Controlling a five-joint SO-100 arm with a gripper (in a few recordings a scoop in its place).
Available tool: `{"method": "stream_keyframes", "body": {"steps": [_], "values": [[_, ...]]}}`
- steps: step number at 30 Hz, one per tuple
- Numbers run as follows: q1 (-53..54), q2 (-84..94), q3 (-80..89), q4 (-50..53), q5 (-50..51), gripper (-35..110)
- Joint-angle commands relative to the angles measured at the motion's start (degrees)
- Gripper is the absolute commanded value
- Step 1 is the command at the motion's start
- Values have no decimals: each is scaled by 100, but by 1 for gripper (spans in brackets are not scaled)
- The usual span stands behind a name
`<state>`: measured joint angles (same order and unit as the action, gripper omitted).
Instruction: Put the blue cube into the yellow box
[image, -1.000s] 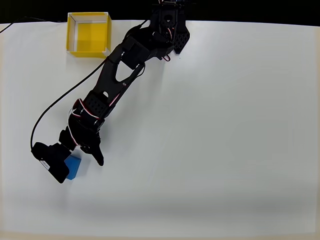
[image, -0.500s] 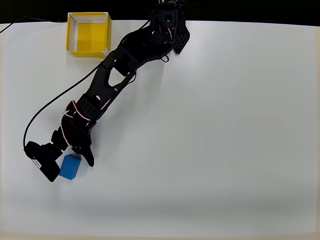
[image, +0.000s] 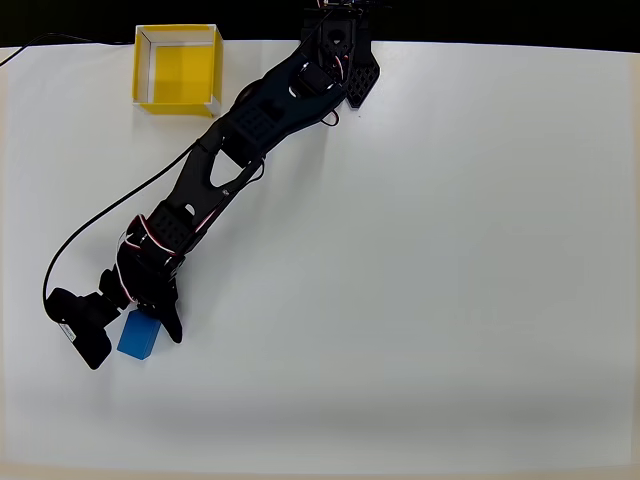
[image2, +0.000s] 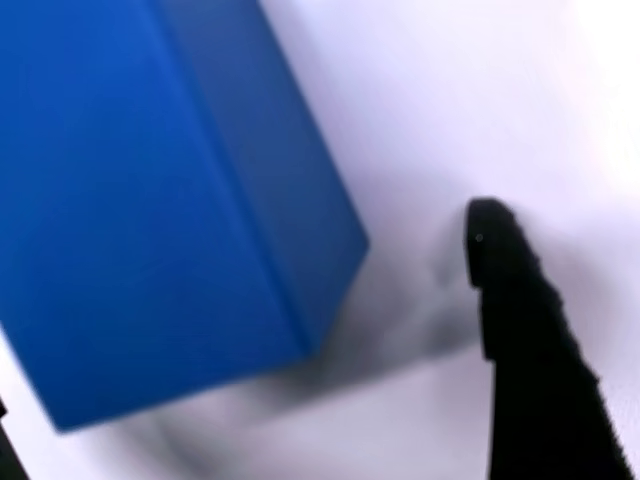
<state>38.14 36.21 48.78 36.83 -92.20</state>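
My gripper grabs the blue cube (image: 138, 338) by its two long sides next, to put it into the yellow box (image: 178, 69).
The blue cube (image: 138, 338) lies on the white table at the lower left of the overhead view. My gripper (image: 134, 333) is low over it and open, with one black finger (image: 171, 322) just right of the cube and the camera block on its left. In the wrist view the cube (image2: 170, 200) is large on the left, and the black finger (image2: 520, 320) stands to its right with a strip of bare table between them. The yellow box (image: 178, 69) sits open-topped at the table's far left corner, well away from the cube.
The black arm (image: 235, 150) stretches diagonally from its base (image: 340, 60) at the far edge down to the gripper. A black cable (image: 95, 215) loops along the arm's left side. The white table (image: 450, 280) spreads wide to the right.
The arm has stretched further out and the gripper has slid left and a little down around the cube. The cube has stayed where it was and shows more between the camera block and the finger.
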Motion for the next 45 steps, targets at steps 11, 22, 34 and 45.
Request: {"method": "stream_keyframes", "body": {"steps": [11, 22, 34, 45], "values": [[-272, -9, -1468, 141, 18, 50], [-360, -167, -1635, 149, -149, 38], [-352, -149, -1802, 422, -343, 22], [-299, 185, -1854, 606, -413, 19]]}}
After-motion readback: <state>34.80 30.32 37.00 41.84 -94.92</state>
